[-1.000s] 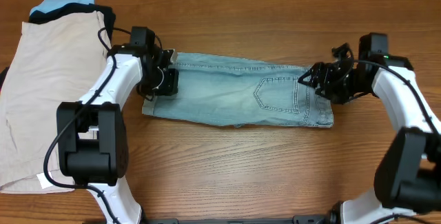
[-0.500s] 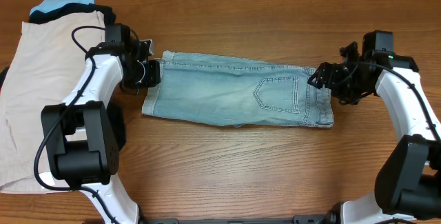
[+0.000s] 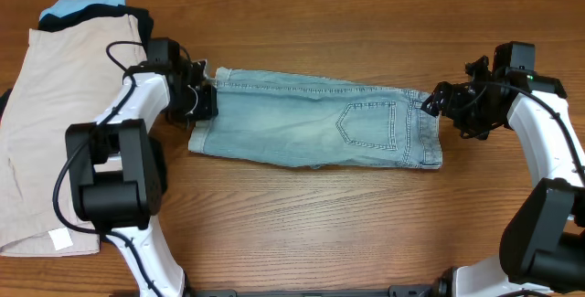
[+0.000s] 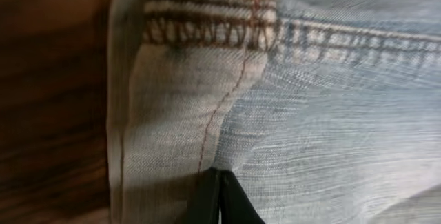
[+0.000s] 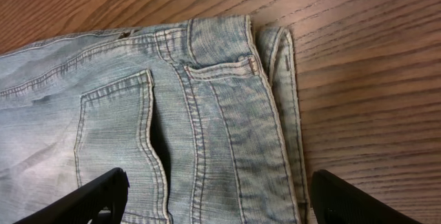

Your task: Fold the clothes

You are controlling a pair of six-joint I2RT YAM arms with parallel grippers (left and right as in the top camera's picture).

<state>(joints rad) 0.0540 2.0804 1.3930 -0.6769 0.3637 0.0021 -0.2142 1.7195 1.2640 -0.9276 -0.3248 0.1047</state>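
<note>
The denim shorts (image 3: 302, 123) should next be picked up by my right gripper at the edge of the waistband end, to fold that end over toward the hem.
The light blue denim shorts (image 3: 302, 123) lie flat, folded lengthwise across the middle of the table, with a back patch pocket (image 3: 370, 125) facing up. My left gripper (image 3: 203, 103) is at their left hem end. In the left wrist view its fingers (image 4: 218, 195) are closed together on the hem fabric (image 4: 186, 93). My right gripper (image 3: 433, 107) hovers at the waistband end. In the right wrist view its jaws (image 5: 219, 182) are spread wide over the waistband (image 5: 227, 79), holding nothing.
Larger beige shorts (image 3: 55, 123) lie at the far left of the table, with a black garment (image 3: 96, 18) and a light blue cloth (image 3: 82, 5) behind them. Bare wood tabletop (image 3: 302, 215) lies in front of the denim shorts.
My left gripper moved a little to the left and down, staying at the hem end. My right gripper drew back to the right, still over the waistband. The shorts stayed put.
</note>
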